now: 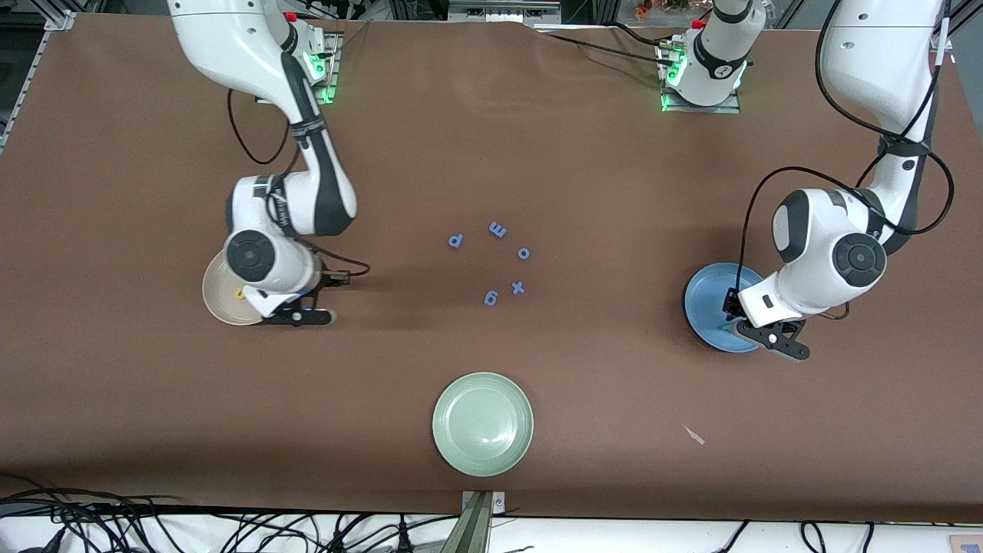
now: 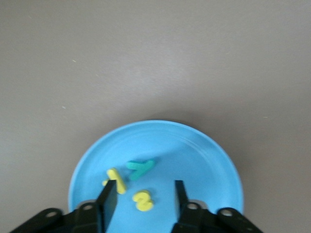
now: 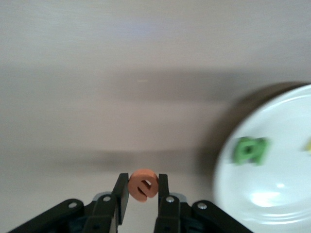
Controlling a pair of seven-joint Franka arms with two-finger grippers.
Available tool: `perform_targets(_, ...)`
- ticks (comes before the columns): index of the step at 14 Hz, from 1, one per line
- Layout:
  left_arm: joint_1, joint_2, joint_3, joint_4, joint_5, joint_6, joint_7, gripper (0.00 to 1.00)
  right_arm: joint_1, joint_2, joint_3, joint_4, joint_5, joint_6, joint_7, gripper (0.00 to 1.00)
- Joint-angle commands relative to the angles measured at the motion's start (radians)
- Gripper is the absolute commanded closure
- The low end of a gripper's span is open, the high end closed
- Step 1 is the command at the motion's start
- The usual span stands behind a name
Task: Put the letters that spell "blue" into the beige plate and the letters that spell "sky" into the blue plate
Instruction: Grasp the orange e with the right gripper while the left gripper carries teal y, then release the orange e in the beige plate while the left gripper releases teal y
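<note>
The orange "e" still hangs short of the beige plate (image 1: pixel 224 291) (image 3: pixel 272 194), so it is too early for my right gripper to release it. The "e" moves toward the plate first.
My left gripper (image 2: pixel 145 185) hangs open over the blue plate (image 2: pixel 194 155), with nothing between its fingers. On that plate lie the yellow "k" (image 2: pixel 116 180), the teal "y" (image 2: pixel 140 168) and the yellow "s" (image 2: pixel 143 200). In the front view the left gripper (image 1: pixel 768 338) is over the blue plate's (image 1: pixel 706 296) edge. My right gripper (image 3: pixel 142 180) is shut on the orange "e" (image 3: pixel 143 184), above bare table just beside the beige plate (image 3: pixel 272 194). The green "b" (image 3: pixel 249 149) lies in that plate, and a yellow letter (image 1: pixel 239 293) shows there too. The "l" is hidden.
Blue letters "p" (image 1: pixel 455 241), "m" (image 1: pixel 498 229), "o" (image 1: pixel 524 253), "x" (image 1: pixel 517 288) and "g" (image 1: pixel 491 297) lie mid-table. A pale green plate (image 1: pixel 482 423) sits nearer the front camera. A small white scrap (image 1: pixel 695 435) lies on the brown table.
</note>
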Motion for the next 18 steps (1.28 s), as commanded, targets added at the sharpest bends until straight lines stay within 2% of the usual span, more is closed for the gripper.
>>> perform_targets(1, -0.008, -0.040, -0.008, -0.030, -0.060, -0.025, 0.018, 0.00, 0.006, -0.021, -0.090, -0.035, 0.007, -0.047, -0.151, 0.83)
perform_targets(3, -0.025, -0.038, -0.015, -0.041, -0.064, -0.014, 0.016, 0.00, -0.031, -0.016, -0.112, -0.035, 0.007, -0.083, -0.214, 0.81)
perform_targets(4, -0.033, -0.043, -0.016, -0.035, -0.064, -0.013, 0.016, 0.00, -0.061, -0.012, -0.110, -0.033, 0.005, -0.087, -0.253, 0.78)
perform_targets(5, -0.033, -0.062, -0.015, -0.035, -0.064, -0.010, 0.016, 0.00, -0.098, 0.001, -0.110, -0.031, 0.005, -0.087, -0.315, 0.69)
perform_targets(6, -0.033, -0.101, -0.016, -0.038, -0.064, -0.010, 0.016, 0.00, -0.123, 0.008, -0.109, -0.028, 0.011, -0.086, -0.339, 0.17)
perform_targets(7, -0.033, -0.134, -0.016, -0.038, -0.064, -0.010, 0.016, 0.00, -0.129, 0.010, -0.109, -0.024, 0.016, -0.087, -0.337, 0.00)
perform_targets(10, -0.043, -0.179, -0.019, -0.041, -0.099, 0.012, 0.016, 0.00, -0.111, 0.002, -0.104, 0.013, 0.016, -0.132, -0.254, 0.00)
perform_targets(11, -0.045, -0.199, -0.019, -0.030, -0.134, 0.010, 0.016, 0.00, -0.105, 0.002, -0.104, 0.046, 0.016, -0.177, -0.221, 0.00)
perform_targets(15, -0.069, -0.265, -0.012, 0.016, -0.109, -0.045, -0.045, 0.00, -0.085, 0.001, -0.106, 0.210, 0.014, -0.407, -0.152, 0.00)
perform_targets(18, -0.068, -0.282, -0.016, 0.141, -0.055, -0.277, -0.173, 0.00, -0.065, -0.005, -0.109, 0.347, -0.001, -0.593, -0.054, 0.00)
